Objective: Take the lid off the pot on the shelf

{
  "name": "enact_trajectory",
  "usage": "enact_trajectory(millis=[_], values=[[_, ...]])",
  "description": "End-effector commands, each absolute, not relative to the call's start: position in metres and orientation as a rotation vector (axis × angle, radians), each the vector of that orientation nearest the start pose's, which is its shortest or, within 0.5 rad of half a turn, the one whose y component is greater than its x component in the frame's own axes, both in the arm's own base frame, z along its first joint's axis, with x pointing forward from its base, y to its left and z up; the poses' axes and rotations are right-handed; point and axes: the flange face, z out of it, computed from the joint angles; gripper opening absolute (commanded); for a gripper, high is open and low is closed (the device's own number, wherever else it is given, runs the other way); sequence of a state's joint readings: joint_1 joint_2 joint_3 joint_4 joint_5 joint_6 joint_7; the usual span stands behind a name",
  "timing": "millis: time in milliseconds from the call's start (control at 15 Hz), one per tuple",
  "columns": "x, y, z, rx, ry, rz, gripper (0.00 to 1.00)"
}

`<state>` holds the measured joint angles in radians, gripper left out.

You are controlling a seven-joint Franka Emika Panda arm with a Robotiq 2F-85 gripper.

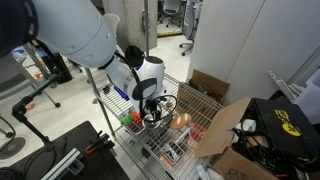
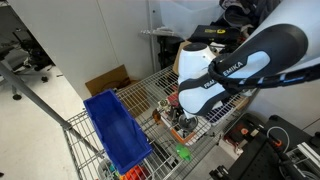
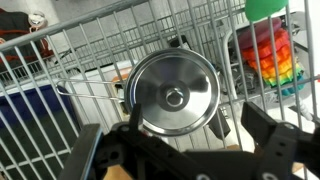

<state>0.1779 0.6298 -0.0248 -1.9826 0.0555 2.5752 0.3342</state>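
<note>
I will lift the lid off the pot next, so my gripper will grab the lid by its center knob.
The lid point(image 3: 175, 95), a round silver disc with a silver knob at its centre, sits on the small steel pot point(image 3: 214, 122) on the wire shelf point(image 3: 90, 40). Only the pot's rim and long wire handle show around the lid. My gripper point(image 3: 195, 112) is open, just above the lid, with one finger on each side and nothing held. In both exterior views the gripper point(image 1: 153, 105) point(image 2: 185, 113) hangs low over the shelf's top tier point(image 1: 195, 108) point(image 2: 150, 95) and partly hides the pot and lid.
A blue bin point(image 2: 115, 125) stands on the shelf beside the gripper. Colourful toy items point(image 3: 265, 50) point(image 1: 130, 120) lie close to the pot. A brownish rounded object point(image 1: 180, 122) sits nearby. Open cardboard boxes point(image 1: 210, 85) point(image 2: 105, 80) stand by the shelf.
</note>
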Motion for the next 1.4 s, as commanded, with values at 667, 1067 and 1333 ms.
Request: enact_trajectory(millis=[667,1067,1333], values=[[0.603,0.091,0.119,-3.154,0.429,0.088,0.68],[0.607,0.091,0.122,-3.140,0.448,0.086,0.31],[0.609,0.092,0.125,-3.132,0.463,0.080,0.00]])
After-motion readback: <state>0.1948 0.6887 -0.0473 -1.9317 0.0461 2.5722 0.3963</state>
